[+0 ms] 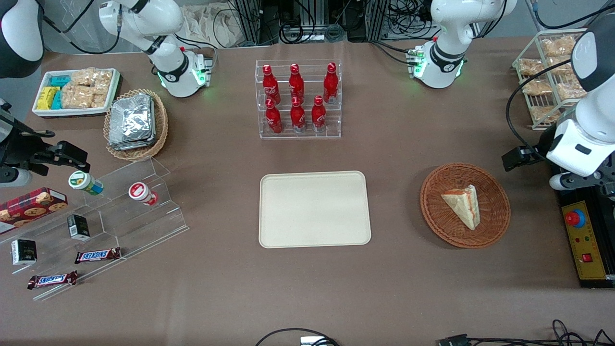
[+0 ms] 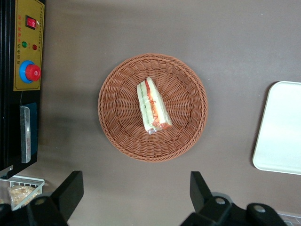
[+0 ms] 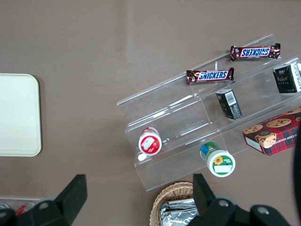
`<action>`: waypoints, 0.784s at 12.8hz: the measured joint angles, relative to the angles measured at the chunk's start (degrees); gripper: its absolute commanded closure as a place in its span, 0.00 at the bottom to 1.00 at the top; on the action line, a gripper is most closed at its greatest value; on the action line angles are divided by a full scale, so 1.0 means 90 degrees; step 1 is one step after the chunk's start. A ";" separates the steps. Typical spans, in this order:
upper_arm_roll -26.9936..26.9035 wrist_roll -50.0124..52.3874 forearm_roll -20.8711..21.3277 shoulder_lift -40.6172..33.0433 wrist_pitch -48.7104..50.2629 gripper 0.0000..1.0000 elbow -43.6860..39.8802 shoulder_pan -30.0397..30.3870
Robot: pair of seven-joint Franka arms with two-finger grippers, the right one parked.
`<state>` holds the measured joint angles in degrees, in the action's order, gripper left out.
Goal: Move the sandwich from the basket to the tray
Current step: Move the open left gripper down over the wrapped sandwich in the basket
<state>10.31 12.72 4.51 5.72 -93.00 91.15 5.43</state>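
Note:
My gripper picks up the sandwich by its flat bread sides next, to set the sandwich on the cream tray.
The sandwich, a pale bread wedge with a red and green filling edge, lies in the round reddish-brown wicker basket. The cream tray lies flat beside the basket, toward the parked arm's end, with nothing on it. My gripper hangs high over the table just outside the basket's rim, farther from the front camera than the sandwich. It is open wide, with only bare tablecloth between its black fingers.
A black and yellow control box with a red button sits beside the basket toward the working arm's end. A clear rack of red bottles stands farther from the front camera than the tray. A wire rack of snack bags stands near the arm.

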 measured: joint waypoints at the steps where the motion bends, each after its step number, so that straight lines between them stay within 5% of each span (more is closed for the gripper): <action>1: 0.0000 0.0000 -0.0002 0.0002 0.0000 0.00 0.0000 0.0000; 10: -0.0025 0.0437 -0.0003 0.0017 0.0038 0.06 0.0000 0.0005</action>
<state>10.09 16.65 4.48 5.88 -92.66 91.16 5.47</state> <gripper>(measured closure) 0.044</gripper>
